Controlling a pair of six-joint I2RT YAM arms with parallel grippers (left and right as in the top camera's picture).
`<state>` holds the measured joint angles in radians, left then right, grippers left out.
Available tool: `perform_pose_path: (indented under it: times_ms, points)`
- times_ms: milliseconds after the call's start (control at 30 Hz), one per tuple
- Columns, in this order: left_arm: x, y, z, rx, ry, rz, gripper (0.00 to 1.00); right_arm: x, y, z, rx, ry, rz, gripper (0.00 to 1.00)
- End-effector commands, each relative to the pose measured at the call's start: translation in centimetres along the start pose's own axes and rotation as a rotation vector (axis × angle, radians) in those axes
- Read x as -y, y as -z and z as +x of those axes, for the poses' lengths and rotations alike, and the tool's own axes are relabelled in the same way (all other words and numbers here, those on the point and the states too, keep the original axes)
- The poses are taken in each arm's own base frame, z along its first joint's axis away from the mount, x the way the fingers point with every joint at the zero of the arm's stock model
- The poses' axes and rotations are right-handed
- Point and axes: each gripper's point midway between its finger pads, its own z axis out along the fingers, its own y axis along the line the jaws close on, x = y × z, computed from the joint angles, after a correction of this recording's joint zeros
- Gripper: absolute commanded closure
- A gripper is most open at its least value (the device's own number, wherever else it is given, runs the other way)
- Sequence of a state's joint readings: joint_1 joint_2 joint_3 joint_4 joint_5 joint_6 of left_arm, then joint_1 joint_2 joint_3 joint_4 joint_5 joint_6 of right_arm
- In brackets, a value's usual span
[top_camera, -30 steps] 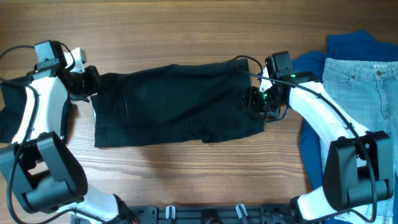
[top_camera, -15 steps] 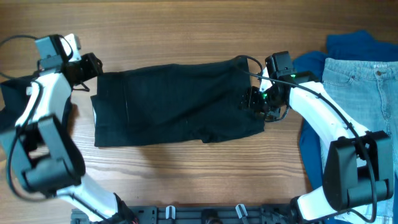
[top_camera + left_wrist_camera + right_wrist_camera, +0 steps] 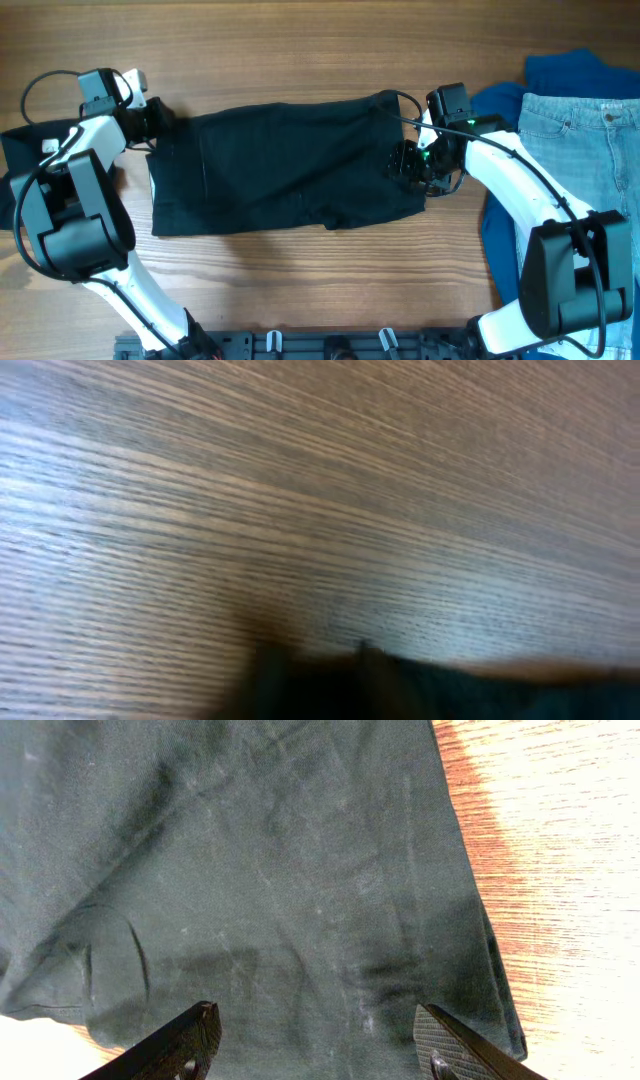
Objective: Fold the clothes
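The black shorts (image 3: pixel 285 165) need to be spread between both grippers for folding, so next my right gripper should grab the shorts by their end opposite my left gripper.
The black shorts (image 3: pixel 285 165) lie spread flat in the middle of the table. My left gripper (image 3: pixel 160 118) is at their top-left corner; whether it is open or shut does not show. The left wrist view is blurred, showing wood and a dark shape (image 3: pixel 400 685) along the bottom. My right gripper (image 3: pixel 410 165) hovers over the right end of the shorts. In the right wrist view it (image 3: pixel 320 1045) is part open, with both fingers (image 3: pixel 190 1040) over the black cloth (image 3: pixel 280 870). Light-blue jeans (image 3: pixel 580 150) lie on a blue garment (image 3: pixel 570 70) at the right.
Another dark cloth (image 3: pixel 20 150) lies at the far left edge beside the left arm. The blue garment also shows below the right arm (image 3: pixel 495 240). The table (image 3: pixel 300 50) is bare wood at the back and front.
My left gripper has swung from the left edge of the shorts up and then in to their top-left corner. The right arm and the shorts have not moved.
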<state>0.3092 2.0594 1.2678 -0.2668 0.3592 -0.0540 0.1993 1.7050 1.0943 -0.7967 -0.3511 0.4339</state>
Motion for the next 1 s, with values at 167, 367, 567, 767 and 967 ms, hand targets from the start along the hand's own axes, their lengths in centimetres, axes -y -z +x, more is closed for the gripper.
perform_pose_path:
  times_ms: [167,367,567,767,967]
  points:
    - [3.4,4.2,-1.0,0.013,0.016,0.143,0.96,0.9,-0.3,-0.2,0.002,-0.005,0.041,0.33]
    - [3.8,10.6,-0.4,0.004,0.021,0.033,0.96,3.5,0.5,-2.5,0.087,-0.059,0.096,0.33]
    - [3.7,14.9,0.9,-0.006,0.028,-0.069,0.96,1.9,1.2,-5.9,0.207,0.109,-0.002,0.35]
    - [3.7,15.4,1.4,-0.021,0.032,-0.074,0.96,0.4,1.9,-8.6,0.323,0.155,-0.053,0.33]
    - [3.7,15.4,1.4,-0.021,0.032,-0.074,0.96,-1.7,0.4,-11.6,0.377,0.019,-0.214,0.31]
